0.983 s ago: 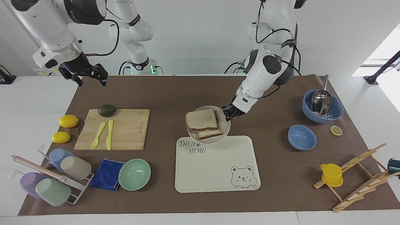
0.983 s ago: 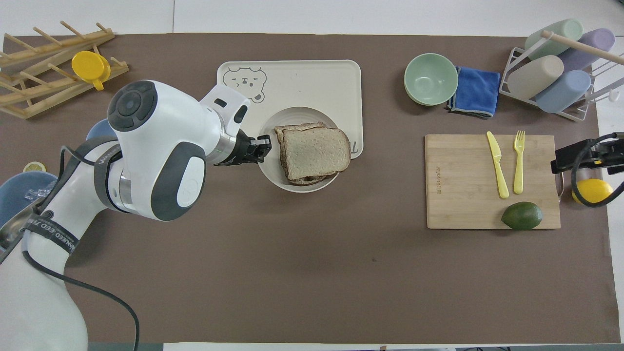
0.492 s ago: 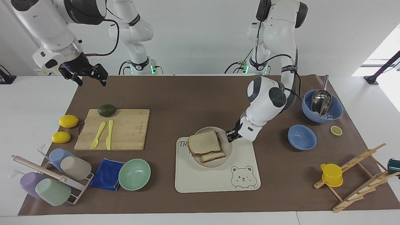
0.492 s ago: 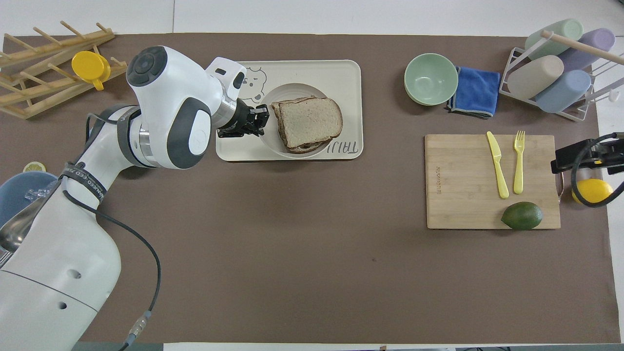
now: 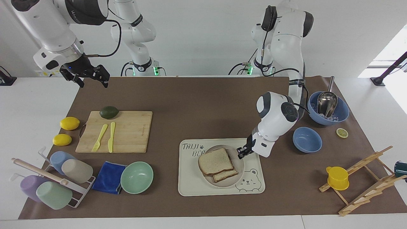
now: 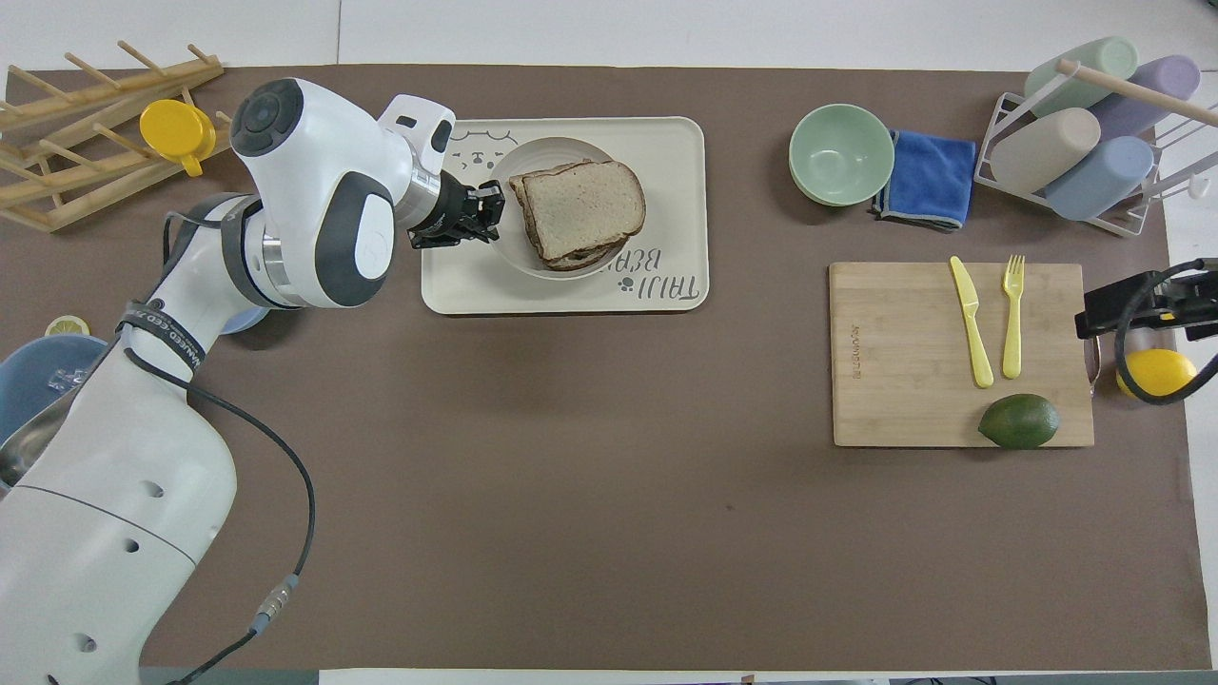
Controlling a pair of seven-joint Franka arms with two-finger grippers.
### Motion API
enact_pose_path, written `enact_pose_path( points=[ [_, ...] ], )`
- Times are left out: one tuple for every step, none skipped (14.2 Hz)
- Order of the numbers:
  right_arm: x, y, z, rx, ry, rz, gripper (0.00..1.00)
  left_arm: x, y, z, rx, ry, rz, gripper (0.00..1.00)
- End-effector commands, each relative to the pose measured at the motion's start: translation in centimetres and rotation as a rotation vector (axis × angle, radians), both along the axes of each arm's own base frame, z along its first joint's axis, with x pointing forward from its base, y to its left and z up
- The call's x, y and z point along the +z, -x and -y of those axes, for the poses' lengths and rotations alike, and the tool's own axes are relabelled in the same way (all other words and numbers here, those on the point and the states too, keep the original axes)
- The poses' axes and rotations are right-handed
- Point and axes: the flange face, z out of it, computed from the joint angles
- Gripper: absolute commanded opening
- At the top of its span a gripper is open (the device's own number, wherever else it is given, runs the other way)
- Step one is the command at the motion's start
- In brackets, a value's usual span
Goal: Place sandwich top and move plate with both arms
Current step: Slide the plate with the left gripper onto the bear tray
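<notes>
The plate's base [image 6: 537,156] sits within the cream tray's edges in the overhead view and the plate would stay on the tray, so it is time for my left gripper to open now.
The plate [image 5: 227,184] is on or just above the cream tray [image 5: 190,187], by its bear drawing; I cannot tell if it rests there. It carries a stacked sandwich with the sandwich top [image 5: 215,161] uppermost, slightly askew over the lower slice. My left gripper [image 5: 242,152] is shut on the plate's rim at the side toward the left arm's end. In the overhead view the left gripper [image 6: 488,205] holds the plate [image 6: 552,150] with the sandwich top [image 6: 582,202] over the tray [image 6: 676,152]. My right gripper [image 5: 92,79] waits open and empty, raised over the mat's corner; it also shows in the overhead view [image 6: 1142,309].
A cutting board [image 5: 116,131] holds a yellow fork, a knife and an avocado. Two lemons [image 5: 69,123] lie beside it. A mint bowl [image 5: 136,177] and a blue cloth lie beside the tray. Two blue bowls [image 5: 307,139] and a wooden rack [image 5: 362,178] are at the left arm's end.
My left gripper has carried the plate with the sandwich away from the robots, from the tray's near edge to over the tray by the bear. The right arm has not moved.
</notes>
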Motion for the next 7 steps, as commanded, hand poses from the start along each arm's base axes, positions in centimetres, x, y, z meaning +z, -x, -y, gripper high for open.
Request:
enact_pose_path(
  points=[
    [0.2, 0.0, 0.1, -0.019, 0.000, 0.016, 1.00, -0.4, 0.3, 0.2, -0.011, 0.004, 0.027, 0.00],
    [0.2, 0.0, 0.1, -0.019, 0.000, 0.016, 1.00, -0.5, 0.3, -0.1, -0.031, 0.001, 0.029, 0.00],
    [0.2, 0.0, 0.1, -0.019, 0.000, 0.016, 1.00, -0.5, 0.3, -0.3, -0.040, 0.000, 0.027, 0.00],
    [0.2, 0.0, 0.1, -0.019, 0.000, 0.016, 1.00, -0.5, 0.3, -0.4, -0.046, -0.002, 0.028, 0.65],
    [0.1, 0.1, 0.1, -0.019, 0.000, 0.014, 1.00, -0.4, 0.2, -0.6, -0.048, -0.003, 0.030, 1.00],
    [0.2, 0.0, 0.1, -0.019, 0.000, 0.016, 1.00, -0.4, 0.1, -0.9, -0.053, -0.010, 0.033, 1.00],
    [0.2, 0.1, 0.1, -0.019, 0.000, 0.016, 1.00, -0.2, -0.2, -1.6, -0.065, -0.034, 0.038, 1.00]
  ],
)
